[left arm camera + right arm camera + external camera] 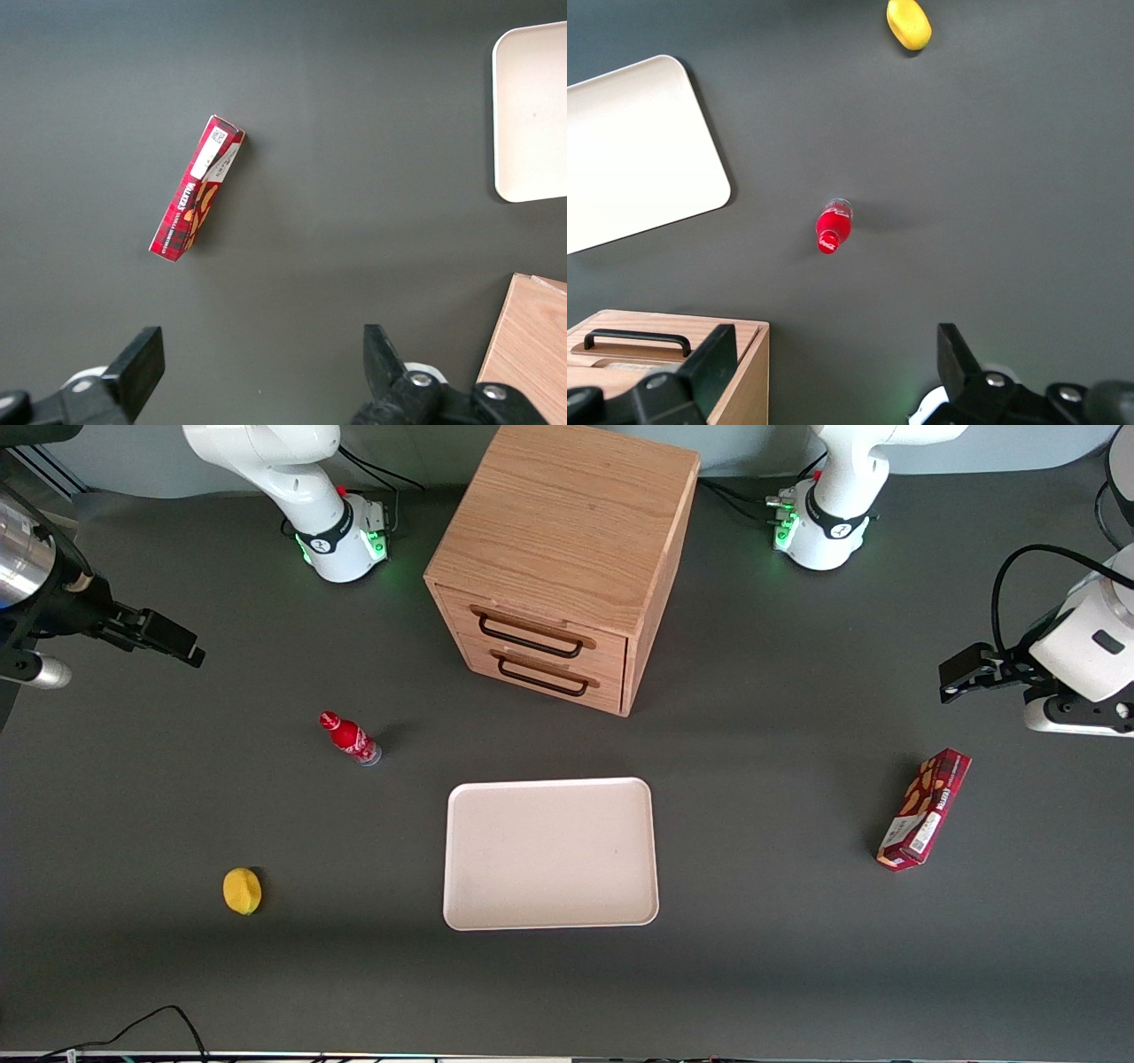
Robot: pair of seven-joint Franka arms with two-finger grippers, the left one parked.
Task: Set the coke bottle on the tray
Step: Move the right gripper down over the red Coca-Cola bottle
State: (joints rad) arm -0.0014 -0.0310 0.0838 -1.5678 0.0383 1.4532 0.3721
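Observation:
I will place the coke bottle on the tray (549,855) with my right gripper, so next I will grab the bottle with it by its red cap (329,719).
The coke bottle (350,738), small and red with a red cap and white lettering, stands on the dark table. It also shows in the right wrist view (833,228). The tray (549,855), large, flat and pale pinkish-white, lies nearer to the front camera than the bottle, with nothing on it. It also shows in the right wrist view (629,150). My right gripper (190,655) hangs above the table toward the working arm's end, apart from the bottle and farther from the front camera. It is open and empty (833,363).
A wooden two-drawer cabinet (558,558) stands farther from the front camera than the tray. A yellow lemon (242,891) lies nearer to the camera than the bottle. A dark red snack box (924,808) lies toward the parked arm's end.

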